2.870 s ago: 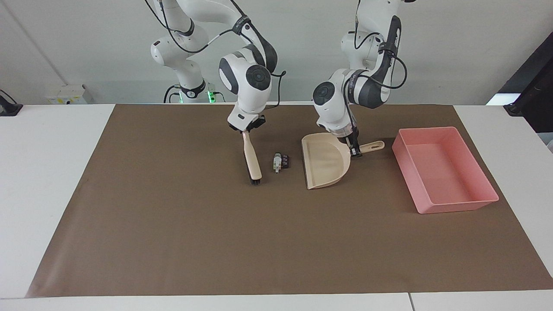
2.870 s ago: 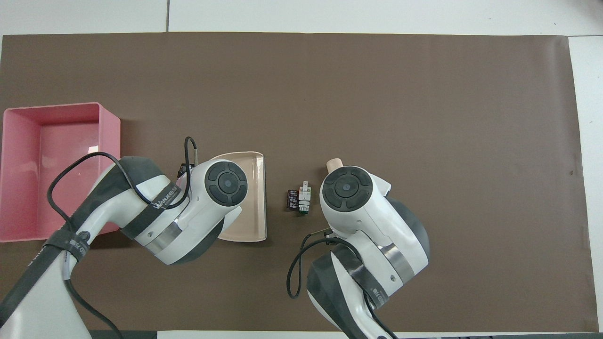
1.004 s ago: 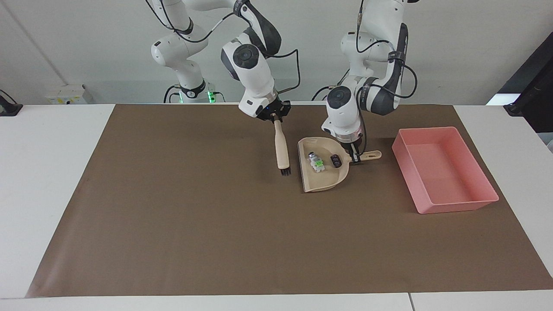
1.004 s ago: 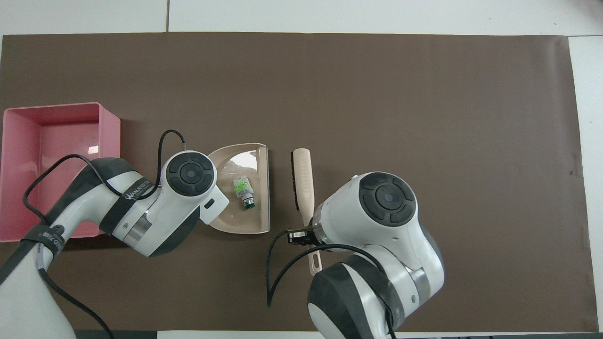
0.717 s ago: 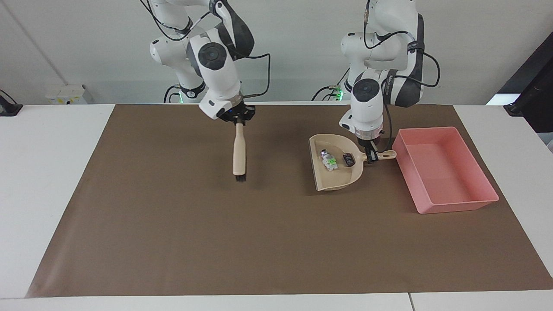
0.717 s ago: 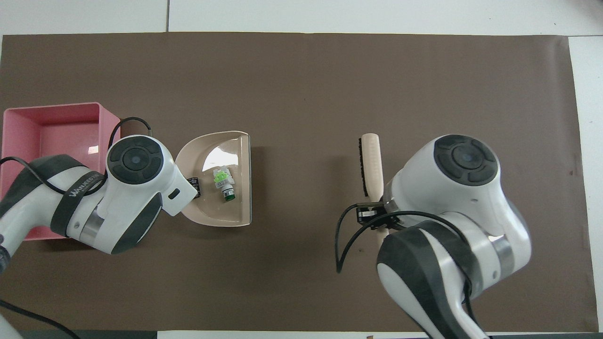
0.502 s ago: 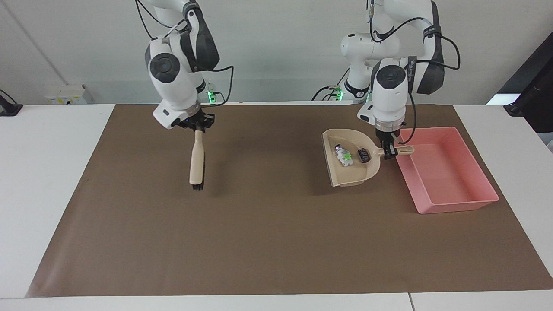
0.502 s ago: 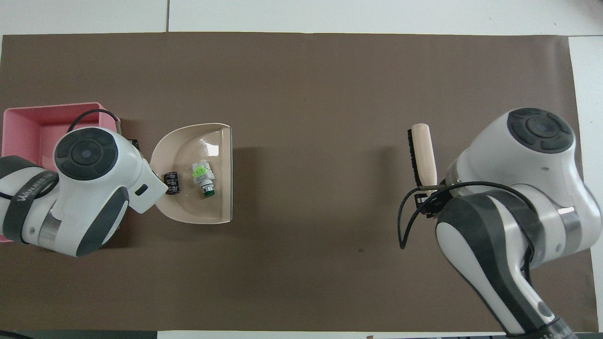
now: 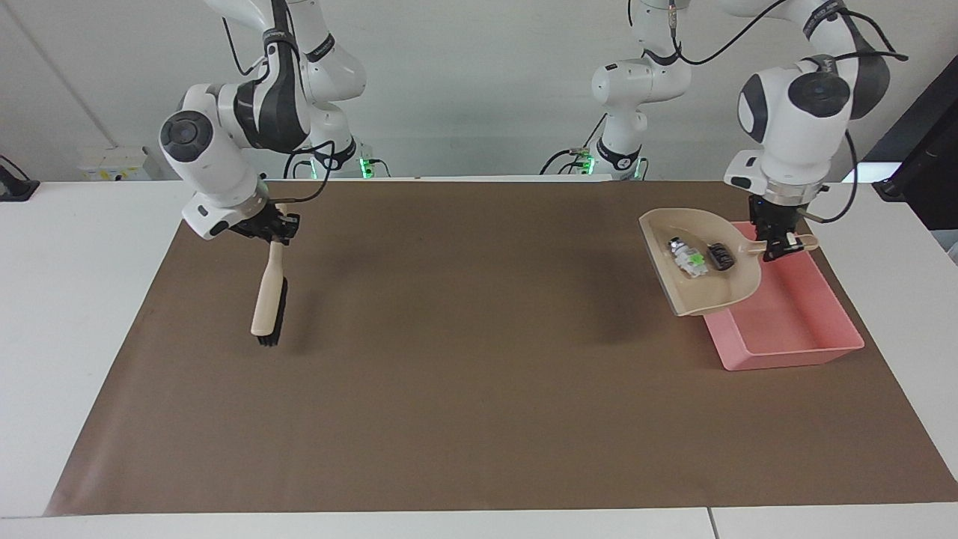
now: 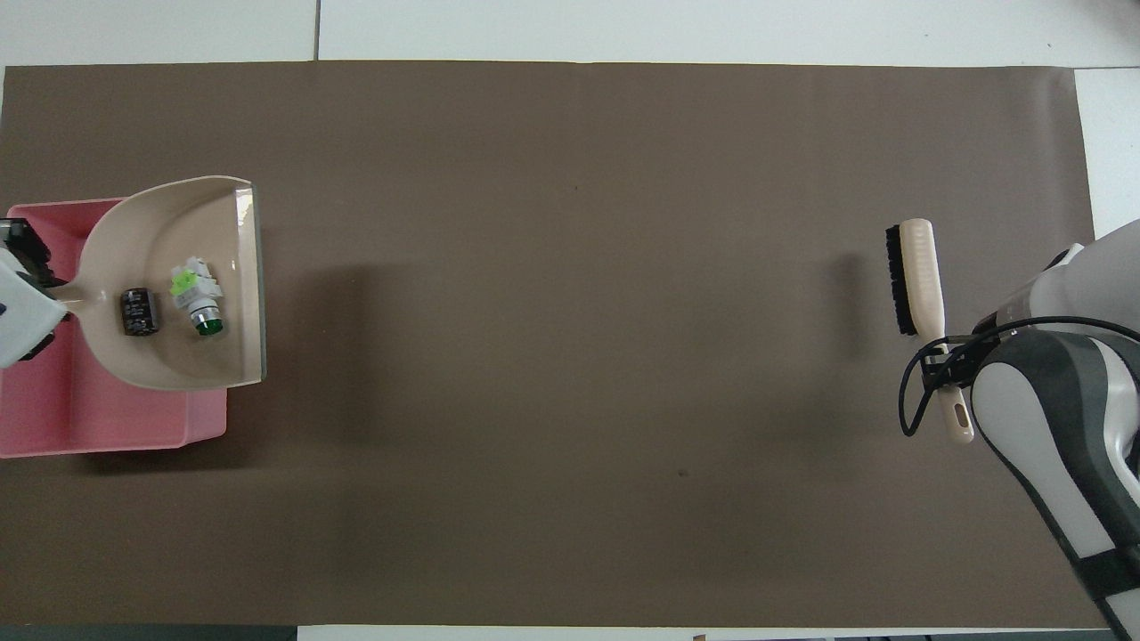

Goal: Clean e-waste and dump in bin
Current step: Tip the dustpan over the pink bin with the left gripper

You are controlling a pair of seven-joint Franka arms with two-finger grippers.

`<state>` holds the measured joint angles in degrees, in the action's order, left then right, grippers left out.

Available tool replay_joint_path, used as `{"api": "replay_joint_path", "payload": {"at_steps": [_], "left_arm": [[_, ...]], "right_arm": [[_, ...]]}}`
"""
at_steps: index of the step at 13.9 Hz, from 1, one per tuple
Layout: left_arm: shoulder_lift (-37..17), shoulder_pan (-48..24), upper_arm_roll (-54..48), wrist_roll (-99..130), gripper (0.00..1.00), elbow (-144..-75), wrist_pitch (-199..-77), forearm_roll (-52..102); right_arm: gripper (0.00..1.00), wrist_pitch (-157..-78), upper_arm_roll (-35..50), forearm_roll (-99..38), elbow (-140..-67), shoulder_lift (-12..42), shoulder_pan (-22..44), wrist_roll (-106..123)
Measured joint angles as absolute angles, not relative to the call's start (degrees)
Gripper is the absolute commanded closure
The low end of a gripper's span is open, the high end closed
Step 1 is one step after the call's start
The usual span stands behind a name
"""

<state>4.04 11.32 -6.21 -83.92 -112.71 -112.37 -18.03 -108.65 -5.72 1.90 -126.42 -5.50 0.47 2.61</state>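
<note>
My right gripper needs to stay closed on the brush for now, because the brush's black bristles are hanging above the brown mat. It should lower about 5 cm and move about 5 cm back toward my base first, then let go of the brush.
My left gripper [image 9: 777,243] is shut on the handle of a beige dustpan [image 9: 700,288] and holds it raised over the pink bin [image 9: 786,355], at the bin's edge toward the table's middle. The e-waste lies in the pan: a white-grey bit with a green patch [image 9: 687,259] and a small black block [image 9: 721,256]. In the overhead view the dustpan [image 10: 169,356] with the white-green bit [image 10: 196,298] and the black block [image 10: 138,312] covers part of the bin [image 10: 107,423]; my left gripper [image 10: 40,271] is at the view's edge. My right gripper [image 9: 273,228] is shut on a brush [image 9: 266,299].
The brush [image 10: 920,276] hangs bristles down over the brown mat [image 9: 464,359] near the right arm's end of the table, held by my right gripper [image 10: 946,361]. White table [image 9: 75,314] borders the mat.
My left gripper has lifted the dustpan with the e-waste and carried it from beside the bin to over it. My right gripper has carried the brush farther toward the right arm's end.
</note>
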Motion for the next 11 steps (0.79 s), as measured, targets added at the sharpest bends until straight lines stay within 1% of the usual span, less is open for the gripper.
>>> {"api": "replay_joint_path", "payload": {"at_steps": [2,4,7,8,10,11], "left_arm": [[3.23,15.71,-6.10,-86.42,1.00,-111.63,-112.94,-17.99],[2.27,18.52,-6.01,-87.14,1.00,-111.31,-113.97,-18.24],[0.28,19.78,-5.96,-86.67,1.00,-111.29,-116.36,-26.37],[-0.41,20.04,-5.95,-85.88,1.00,-111.29,-117.26,-30.11],[-1.52,20.25,-5.95,-84.31,1.00,-111.32,-118.45,-36.66],[-1.96,20.21,-6.07,-83.40,1.00,-111.46,-118.97,-39.90]], "right_arm": [[0.99,-111.48,-5.71,1.91,-128.92,-5.59,-1.31,4.37],[0.98,-114.67,-5.69,1.99,-131.56,-5.90,-1.80,5.04],[0.95,-118.04,-5.62,2.84,-135.27,-7.22,-2.16,5.04],[0.92,-118.27,-5.62,3.05,-136.00,-7.65,-2.75,5.21],[0.90,-118.28,-5.59,3.28,-136.84,-8.09,-4.03,6.48],[0.88,-118.28,-5.61,3.31,-137.05,-8.19,-4.43,6.92]]}}
